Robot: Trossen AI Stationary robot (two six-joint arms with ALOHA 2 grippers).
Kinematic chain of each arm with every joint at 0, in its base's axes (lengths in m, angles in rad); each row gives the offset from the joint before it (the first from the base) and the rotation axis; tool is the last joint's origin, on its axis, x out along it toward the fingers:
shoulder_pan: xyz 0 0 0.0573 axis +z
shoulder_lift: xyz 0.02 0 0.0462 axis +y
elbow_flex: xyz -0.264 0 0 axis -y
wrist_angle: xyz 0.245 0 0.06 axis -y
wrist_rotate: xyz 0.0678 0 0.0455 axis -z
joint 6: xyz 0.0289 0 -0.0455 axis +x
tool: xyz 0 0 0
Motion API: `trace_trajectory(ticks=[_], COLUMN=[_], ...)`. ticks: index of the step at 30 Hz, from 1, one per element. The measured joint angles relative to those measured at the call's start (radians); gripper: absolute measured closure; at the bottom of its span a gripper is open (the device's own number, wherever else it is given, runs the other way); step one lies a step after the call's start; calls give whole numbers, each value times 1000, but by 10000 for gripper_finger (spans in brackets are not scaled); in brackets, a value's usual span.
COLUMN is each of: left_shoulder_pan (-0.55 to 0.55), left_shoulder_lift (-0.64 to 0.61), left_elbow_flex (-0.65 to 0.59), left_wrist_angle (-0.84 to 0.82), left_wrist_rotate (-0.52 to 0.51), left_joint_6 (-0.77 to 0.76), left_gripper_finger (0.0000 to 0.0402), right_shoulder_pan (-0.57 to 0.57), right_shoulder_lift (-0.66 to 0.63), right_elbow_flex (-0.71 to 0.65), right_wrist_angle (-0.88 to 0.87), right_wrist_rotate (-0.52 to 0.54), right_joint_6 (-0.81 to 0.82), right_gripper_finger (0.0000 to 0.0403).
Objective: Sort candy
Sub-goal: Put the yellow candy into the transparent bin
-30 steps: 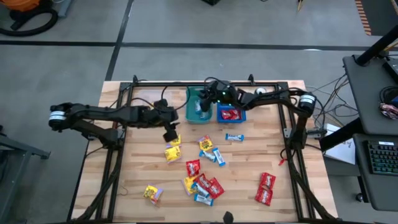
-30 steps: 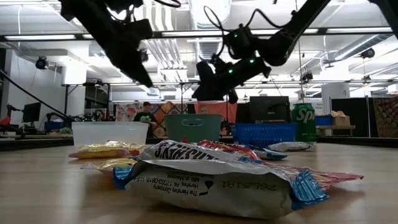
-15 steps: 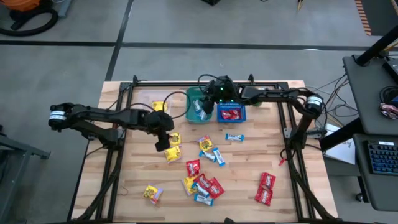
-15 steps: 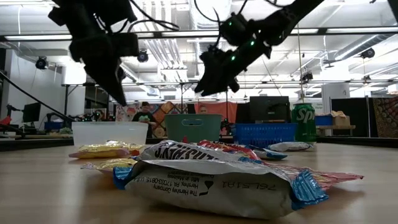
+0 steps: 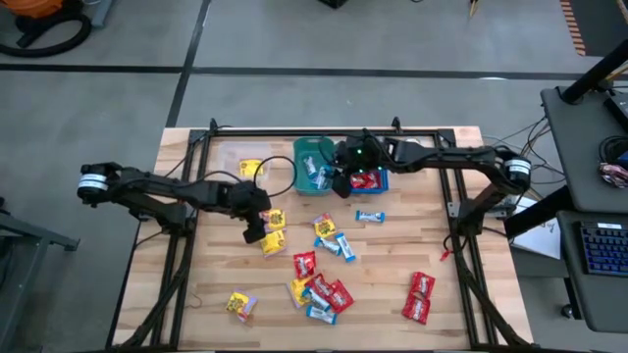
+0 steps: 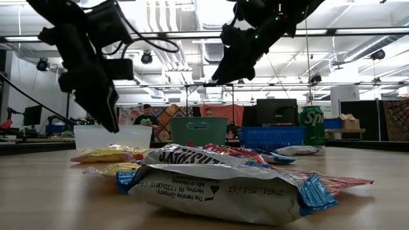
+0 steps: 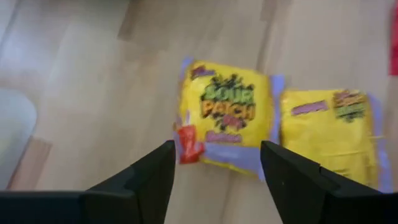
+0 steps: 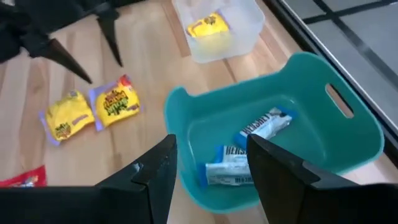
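Note:
Next, my left gripper grips the yellow candy by its edge beneath the lettering, to sort the candy into the clear bin.
Wrapped candies lie flat on the wooden table: two yellow ones, a mixed pile, two red ones, a blue-white one. My left gripper hangs open just above the yellow pair, its fingers to either side of one yellow candy, touching nothing. My right gripper is open and empty, raised over the gap between the teal bin and the blue bin. The teal bin holds blue-white candies.
A clear bin at the far left holds one yellow candy. The blue bin holds red candy. A green can stands past the blue bin. One yellow candy lies near the front left. Black frame rails border the table.
My left gripper has moved toward the near-left and come down over the two yellow candies, staying open. My right gripper has risen and drawn back to the right, away from above the teal bin.

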Motion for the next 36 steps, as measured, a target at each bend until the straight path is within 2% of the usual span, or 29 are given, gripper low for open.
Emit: trace_trajectory(ticks=[6, 11, 21, 26, 36], left_shoulder_pan=[0, 0, 0, 0, 0], left_shoulder_lift=[24, 48, 107, 117, 103], left_elbow_flex=[-62, -77, -95, -97, -96], left_wrist_angle=[154, 160, 203, 209, 194], left_wrist_rotate=[-12, -68, -68, -64, -68], left_joint_6=[-1, -12, -24, -24, -23], left_gripper_finger=[174, 178, 206, 254, 393], right_shoulder_pan=[23, 27, 28, 30, 30], right_shoulder_lift=[-4, -4, -4, -4, -4], right_elbow_flex=[-2, -5, -6, -6, -8], right_wrist_angle=[-12, -14, -14, -15, -18], right_wrist_rotate=[1, 2, 3, 3, 3], right_joint_6=[2, 3, 5, 3, 2], right_gripper_finger=[220, 220, 225, 227, 230])
